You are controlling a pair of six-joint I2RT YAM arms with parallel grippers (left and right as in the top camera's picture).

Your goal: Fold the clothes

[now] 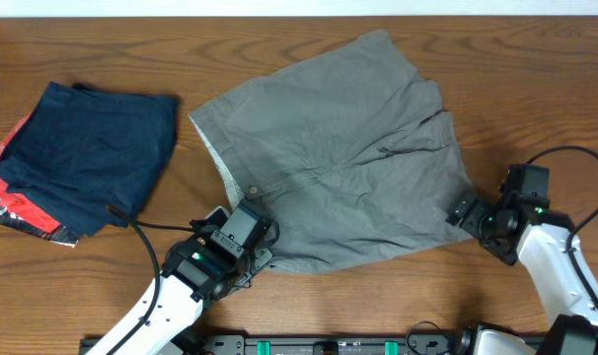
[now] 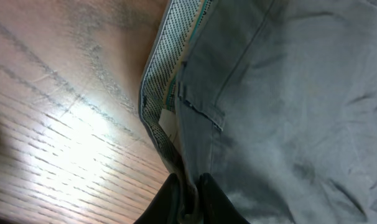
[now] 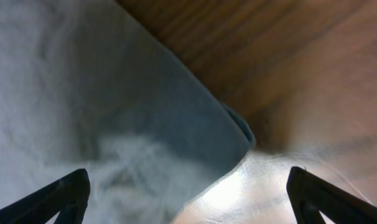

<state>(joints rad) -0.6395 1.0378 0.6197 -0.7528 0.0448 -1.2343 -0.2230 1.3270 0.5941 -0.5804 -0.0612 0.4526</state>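
I need to fold the near leg over the other, so I should grab the near leg's hem corner of the grey shorts with my right gripper next.
The grey shorts (image 1: 348, 158) lie spread on the wooden table, waistband to the left, legs to the upper right and right. My left gripper (image 1: 252, 247) is at the near waistband corner; in the left wrist view its fingers (image 2: 188, 190) are shut on the waistband edge of the shorts (image 2: 282, 93). My right gripper (image 1: 465, 213) is at the near right leg corner; in the right wrist view it (image 3: 188, 193) is open wide, straddling the hem corner of the shorts (image 3: 114, 112), with nothing held.
A folded navy-blue garment (image 1: 87, 153) lies at the left on top of a red garment with black edge (image 1: 18, 207). Bare wooden table (image 1: 536, 89) surrounds the shorts. Black cables run from both arms.
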